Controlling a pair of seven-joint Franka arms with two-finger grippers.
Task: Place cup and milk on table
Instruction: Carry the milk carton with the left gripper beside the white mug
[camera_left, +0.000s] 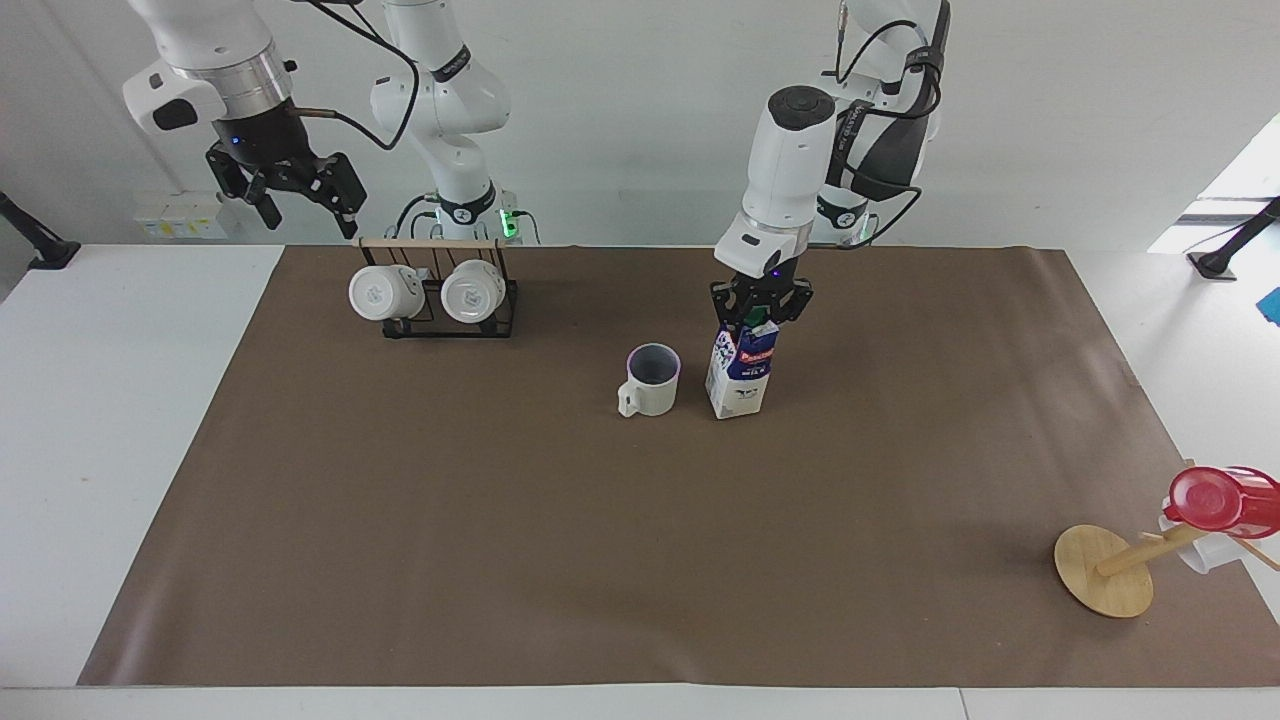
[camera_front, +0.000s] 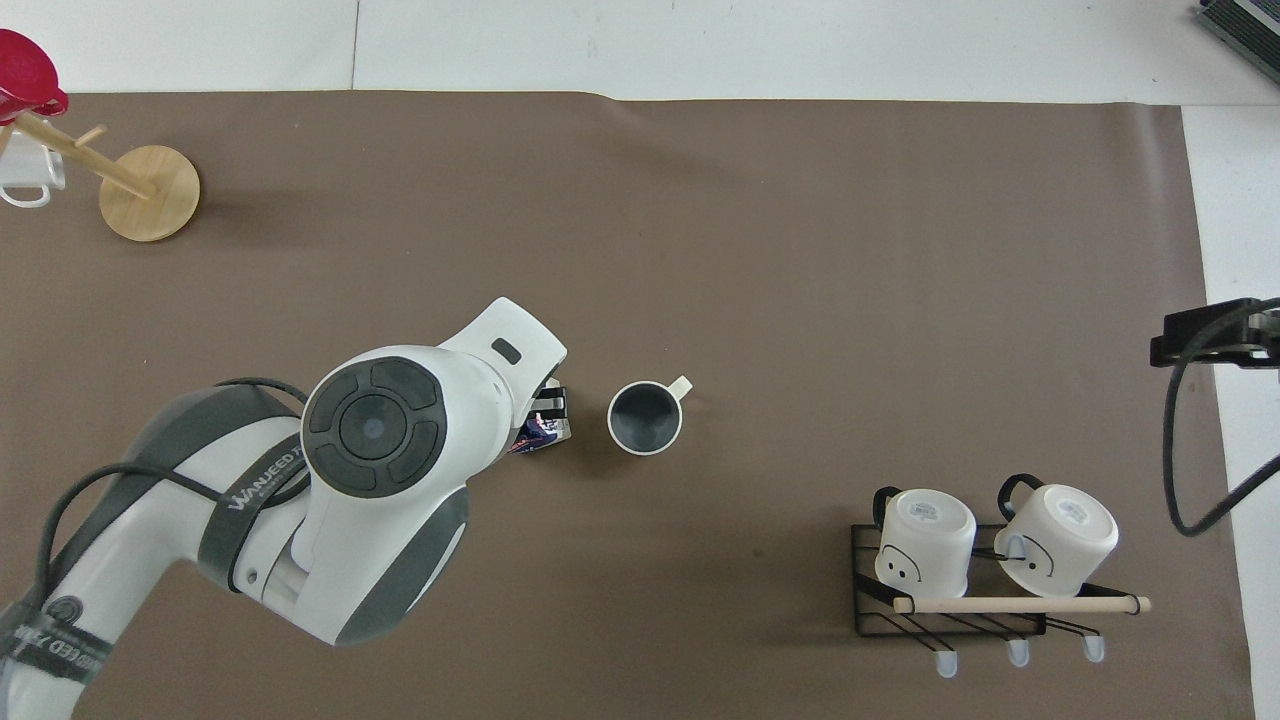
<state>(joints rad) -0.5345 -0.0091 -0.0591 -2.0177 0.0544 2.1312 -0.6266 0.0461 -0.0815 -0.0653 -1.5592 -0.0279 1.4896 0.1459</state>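
Observation:
The milk carton's base is at the brown paper close beside the cup, so it is time to open my left gripper now. The carton would stand.
The cup (camera_left: 652, 381), a cream-white mug with a dark inside, stands upright on the brown paper (camera_left: 500, 520) of the table (camera_left: 120, 400); it also shows in the overhead view (camera_front: 645, 417). The milk (camera_left: 738, 375), a blue-and-white carton, stands close beside the cup toward the left arm's end, leaning slightly, its base at the paper. My left gripper (camera_left: 760, 316) is shut on the carton's top. In the overhead view the left arm hides most of the milk (camera_front: 545, 432). My right gripper (camera_left: 300, 200) is open and empty, raised over the table's edge by the rack, waiting.
A black wire rack (camera_left: 440, 318) with two white mugs stands nearer to the robots toward the right arm's end. An upright wooden mug tree (camera_left: 1105, 570) with a red cup (camera_left: 1215, 500) stands at the corner farthest from the robots, at the left arm's end.

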